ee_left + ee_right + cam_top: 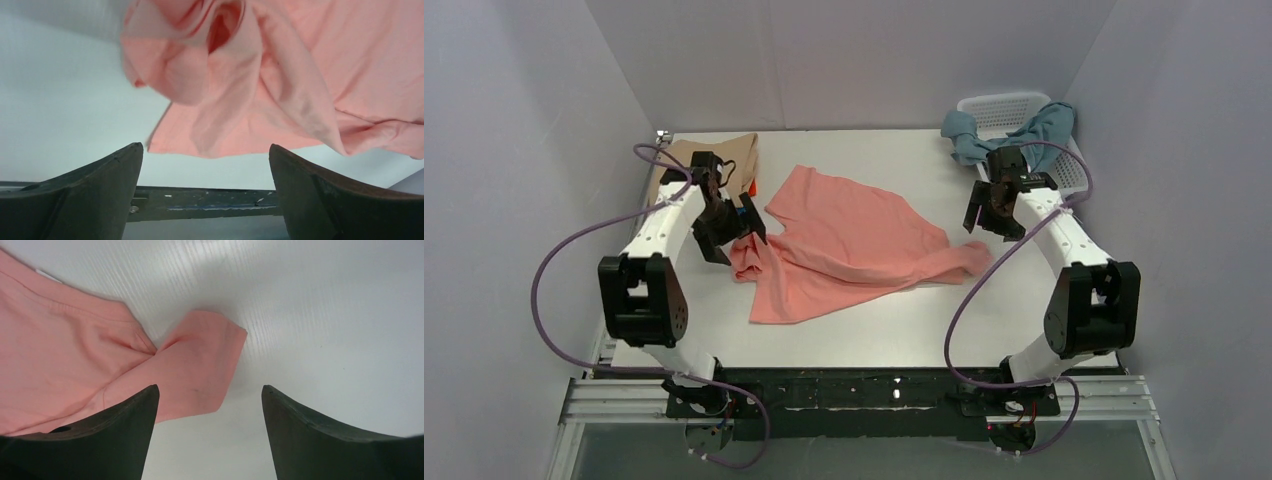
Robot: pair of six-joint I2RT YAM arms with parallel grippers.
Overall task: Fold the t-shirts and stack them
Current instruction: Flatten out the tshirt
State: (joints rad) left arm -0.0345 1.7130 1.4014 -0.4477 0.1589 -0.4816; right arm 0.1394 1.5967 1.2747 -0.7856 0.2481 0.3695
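I next need to grab the near corner of the salmon t-shirt, opposite the t-shirt's sleeve end, with my left gripper, so that the t-shirt can be stretched flat for folding.
A salmon pink t-shirt [844, 245] lies crumpled and spread on the middle of the white table. It fills the top of the left wrist view [280, 75], and one sleeve shows in the right wrist view [200, 365]. My left gripper [734, 232] is open and empty, hovering at the shirt's bunched left edge. My right gripper [989, 215] is open and empty, just above the sleeve end at the shirt's right. A beige tan t-shirt [724, 160] lies folded at the back left, with an orange bit [751, 186] and a blue bit at its edge. A dusty grey-blue t-shirt [1024, 130] hangs over the basket.
A white plastic lattice basket [1004, 108] stands at the back right corner. White walls close in the table on three sides. The dark metal rail with the arm bases [864, 392] runs along the near edge.
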